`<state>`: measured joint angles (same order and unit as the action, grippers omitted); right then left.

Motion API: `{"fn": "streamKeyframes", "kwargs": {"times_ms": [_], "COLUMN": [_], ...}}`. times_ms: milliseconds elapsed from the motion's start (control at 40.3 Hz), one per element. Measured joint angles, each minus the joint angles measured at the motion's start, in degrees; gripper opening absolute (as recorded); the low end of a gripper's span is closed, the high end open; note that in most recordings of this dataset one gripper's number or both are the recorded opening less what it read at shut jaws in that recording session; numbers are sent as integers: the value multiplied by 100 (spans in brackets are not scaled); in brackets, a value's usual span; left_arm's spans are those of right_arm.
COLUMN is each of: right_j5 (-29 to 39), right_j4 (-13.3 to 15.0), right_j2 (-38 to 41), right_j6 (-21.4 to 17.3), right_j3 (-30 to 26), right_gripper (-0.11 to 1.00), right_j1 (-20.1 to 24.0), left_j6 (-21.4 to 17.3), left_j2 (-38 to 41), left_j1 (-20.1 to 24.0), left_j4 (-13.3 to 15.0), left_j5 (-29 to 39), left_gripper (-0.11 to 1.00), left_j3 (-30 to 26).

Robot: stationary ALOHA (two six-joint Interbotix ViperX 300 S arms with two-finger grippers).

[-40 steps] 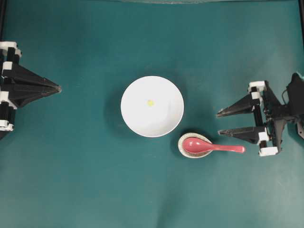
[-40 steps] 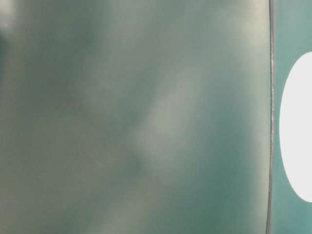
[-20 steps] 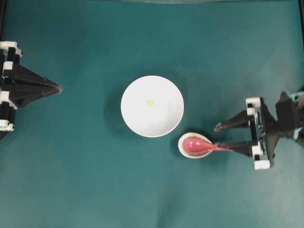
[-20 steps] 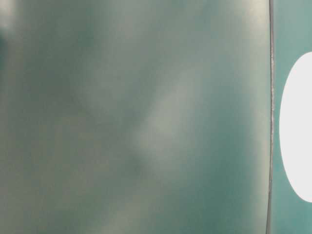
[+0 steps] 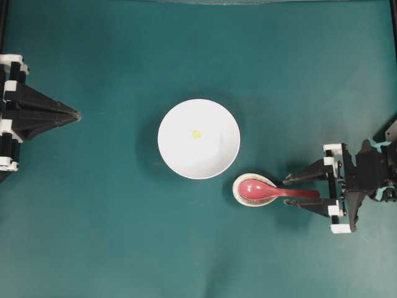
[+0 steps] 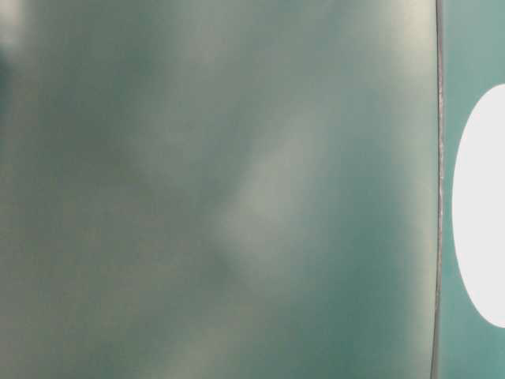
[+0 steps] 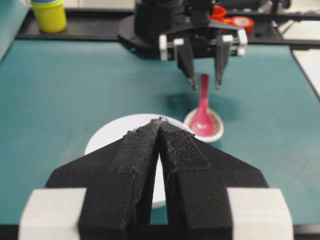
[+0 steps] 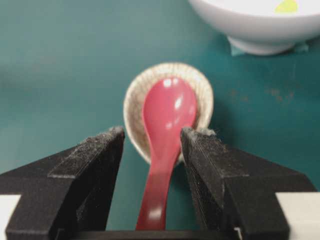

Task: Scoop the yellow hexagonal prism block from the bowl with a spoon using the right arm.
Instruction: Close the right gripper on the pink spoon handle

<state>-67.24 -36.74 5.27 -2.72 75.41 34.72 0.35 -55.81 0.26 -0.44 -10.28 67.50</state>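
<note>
My right gripper is going to grab the pink-red spoon by its handle (image 5: 298, 193) next. Then it can scoop the yellow block (image 5: 196, 134) from the bowl.
The white bowl (image 5: 217, 158) stands mid-table with the tiny yellow hexagonal prism block (image 5: 196, 134) lying inside it. To its lower right, the pink-red spoon (image 5: 273, 191) rests with its scoop in a small speckled spoon rest (image 5: 237, 186), handle pointing right. My right gripper (image 5: 287, 192) is open, one finger on each side of the handle, not touching it. In the right wrist view the spoon (image 8: 167, 110) runs between the fingers of the right gripper (image 8: 152, 132), with the bowl (image 8: 260, 30) and block (image 8: 286, 6) beyond. My left gripper (image 5: 77, 115) is shut at the far left.
In the left wrist view, a yellow cup (image 7: 49, 14) and red tape rolls (image 7: 240, 22) sit on a tray behind the right arm. The table-level view is blurred, with only a white oval (image 6: 481, 205) at its right edge. Teal table surface surrounds the dishes.
The right gripper moved toward the near edge of the overhead view and lined up with the spoon, so the handle now lies between its open fingers. The left arm stayed still.
</note>
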Motion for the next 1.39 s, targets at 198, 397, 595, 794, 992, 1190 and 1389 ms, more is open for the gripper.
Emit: {"fn": "streamKeyframes", "kwargs": {"times_ms": [198, 397, 595, 794, 992, 1190, 1389], "right_j5": [-9, -9, 44, 229, 272, 272, 264], "right_j4": [-132, -141, -149, -149, -149, -149, -149], "right_j2": [281, 404, 422, 422, 422, 422, 422], "right_j6": [-9, 0, -9, 0, 26, 79, 105], "right_j3": [-35, -44, -44, -44, -62, -70, -62], "right_gripper": [54, 54, 54, 54, 54, 54, 53], "right_j1": [26, 35, 35, 70, 70, 62, 70], "left_j6": [0, 0, 0, 0, 0, 0, 0], "left_j2": [0, 0, 0, 0, 0, 0, 0], "left_j1": [0, -9, 0, 0, 0, -9, 0], "left_j4": [0, 0, 0, 0, 0, -9, 0], "left_j5": [-9, -9, -9, -9, -9, -9, -9], "left_gripper": [4, 4, 4, 4, 4, 4, 4], "left_j3": [0, 0, 0, 0, 0, 0, 0]}}
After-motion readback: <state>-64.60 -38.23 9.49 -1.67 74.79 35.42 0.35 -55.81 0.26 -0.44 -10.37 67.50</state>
